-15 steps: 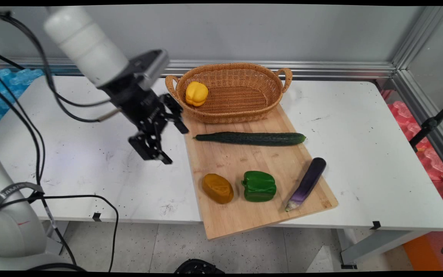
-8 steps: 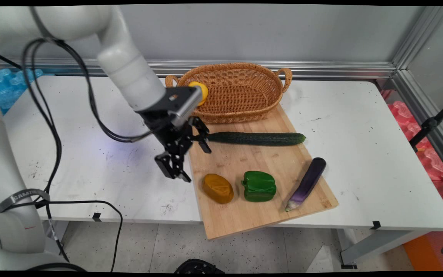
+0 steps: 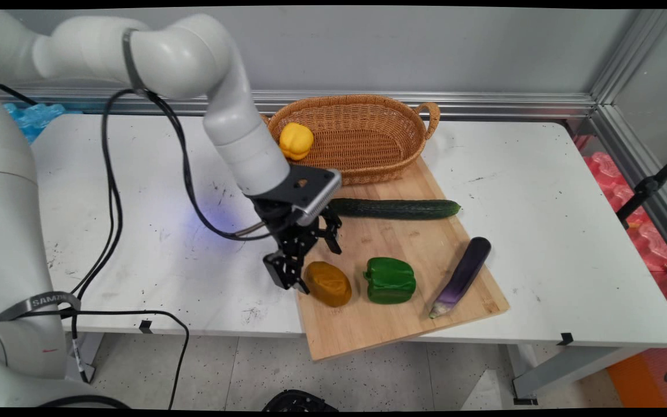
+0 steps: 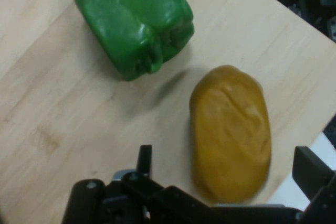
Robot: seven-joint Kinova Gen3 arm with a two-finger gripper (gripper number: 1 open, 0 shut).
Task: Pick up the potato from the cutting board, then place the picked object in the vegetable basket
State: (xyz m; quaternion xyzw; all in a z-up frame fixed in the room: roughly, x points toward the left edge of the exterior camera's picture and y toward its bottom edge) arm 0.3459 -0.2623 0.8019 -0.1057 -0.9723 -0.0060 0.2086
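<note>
My gripper grips the potato by the long sides of its body (image 3: pixel 328 284) next. Then my gripper adds the potato to the wicker basket (image 3: pixel 362 139).
An orange-brown potato (image 3: pixel 327 284) lies on the near left part of a wooden cutting board (image 3: pixel 362 240). My gripper (image 3: pixel 309 263) hangs open just over the potato's left end, one finger at the board's left edge and the other above the board behind the potato. In the hand view the potato (image 4: pixel 231 129) lies between the two fingers of the gripper (image 4: pixel 228 167), and I cannot tell whether they touch it. A green bell pepper (image 3: pixel 390 280) sits right of the potato, also seen in the hand view (image 4: pixel 134 19).
A long cucumber (image 3: pixel 397 208) lies across the board behind the gripper. A purple eggplant (image 3: pixel 464 275) rests at the board's right edge. A wicker basket (image 3: pixel 368 168) at the board's far end holds a yellow bell pepper (image 3: pixel 296 141). Black cables hang left of the arm.
The gripper has travelled right and toward the near side, from over the bare table to the board's left edge, and come down over the potato. It has stayed open. No vegetable has moved.
</note>
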